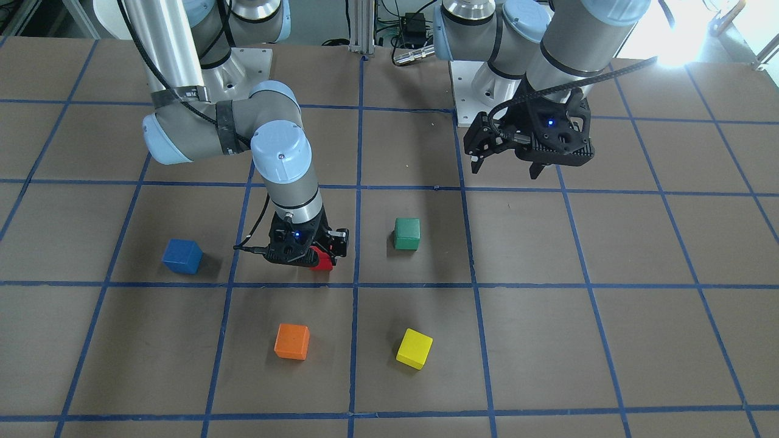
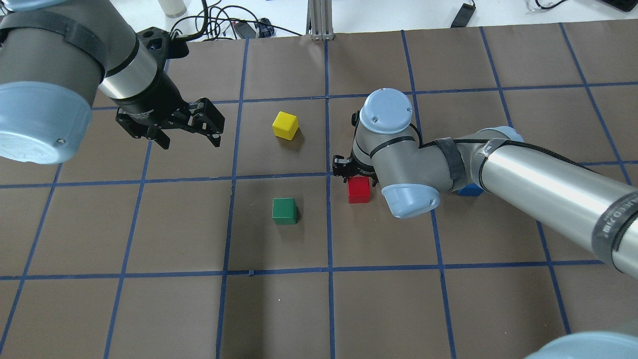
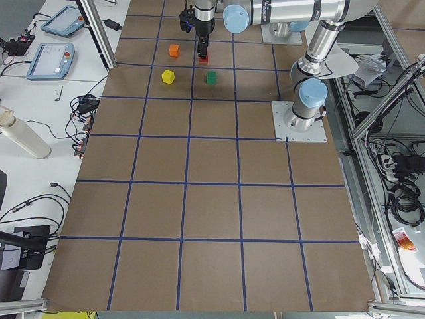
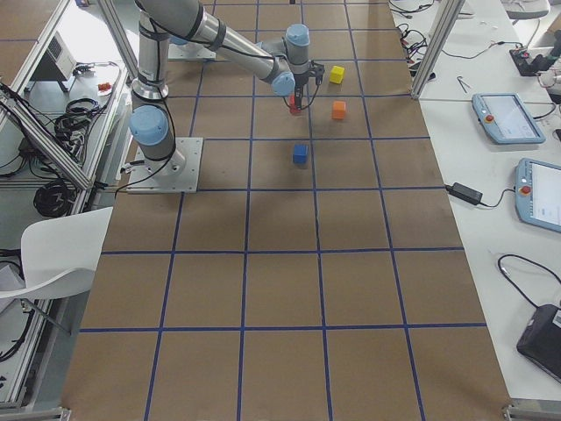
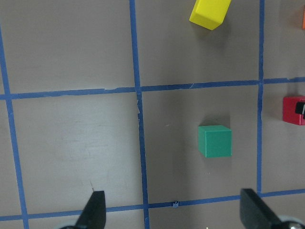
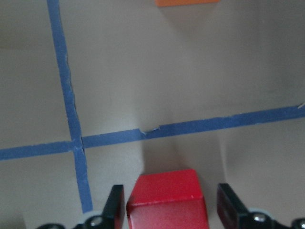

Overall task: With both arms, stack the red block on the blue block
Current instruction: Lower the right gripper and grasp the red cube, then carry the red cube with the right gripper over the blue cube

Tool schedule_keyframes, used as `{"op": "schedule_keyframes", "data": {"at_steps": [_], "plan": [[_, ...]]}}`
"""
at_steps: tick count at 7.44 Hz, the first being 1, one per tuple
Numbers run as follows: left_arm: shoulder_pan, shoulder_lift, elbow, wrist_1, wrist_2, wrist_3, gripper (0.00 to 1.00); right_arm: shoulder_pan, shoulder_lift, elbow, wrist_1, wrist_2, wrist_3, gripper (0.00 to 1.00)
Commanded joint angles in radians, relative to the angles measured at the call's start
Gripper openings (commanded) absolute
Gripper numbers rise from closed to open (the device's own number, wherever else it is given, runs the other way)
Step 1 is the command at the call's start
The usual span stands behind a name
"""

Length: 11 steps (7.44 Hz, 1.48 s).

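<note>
The red block (image 1: 324, 261) needs to be stacked on the blue block (image 1: 182, 256), so my right gripper next needs to grab the red block by its opposite sides.
The red block (image 1: 324, 261) sits on the table near the middle; it also shows in the overhead view (image 2: 359, 190) and the right wrist view (image 6: 167, 200). My right gripper (image 1: 319, 254) is lowered over it, fingers open on either side with small gaps to the block. The blue block (image 1: 182, 256) stands alone about one grid square away on the robot's right; in the overhead view (image 2: 469, 190) my right arm mostly hides it. My left gripper (image 1: 505, 164) hangs open and empty above the table, well away from both blocks; its fingertips (image 5: 95, 207) are spread wide.
A green block (image 1: 406, 234) stands beside the red block, towards the left arm. An orange block (image 1: 291, 341) and a yellow block (image 1: 414, 348) lie further from the robot. Both arm base plates (image 1: 468, 97) are at the robot's edge of the table.
</note>
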Motion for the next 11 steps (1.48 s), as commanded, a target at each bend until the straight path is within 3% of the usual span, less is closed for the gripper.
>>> {"op": "schedule_keyframes", "data": {"at_steps": [1,2,3,4,6,9,11], "plan": [[0.000,0.001,-0.005,0.004,0.000,-0.001,1.00,0.000,0.016,-0.018,0.006,-0.004,0.006,0.28],[0.000,0.000,-0.005,0.004,0.000,-0.001,1.00,-0.001,0.007,-0.021,0.015,-0.054,-0.002,0.16],[0.000,-0.002,-0.005,0.004,-0.002,-0.001,1.00,-0.006,-0.018,-0.026,0.038,-0.118,-0.020,0.16],[0.000,-0.002,-0.005,0.004,-0.002,-0.001,1.00,-0.026,-0.077,-0.028,0.117,-0.125,-0.099,0.16],[0.002,0.000,0.000,0.004,-0.002,-0.001,1.00,-0.149,-0.163,-0.020,0.231,-0.123,-0.250,0.16],[0.002,-0.012,-0.002,0.006,-0.002,-0.008,1.00,-0.348,-0.220,-0.002,0.282,-0.105,-0.495,0.16],[0.002,-0.009,0.001,0.006,-0.002,-0.008,1.00,-0.464,-0.224,0.011,0.281,-0.006,-0.568,0.15]]}}
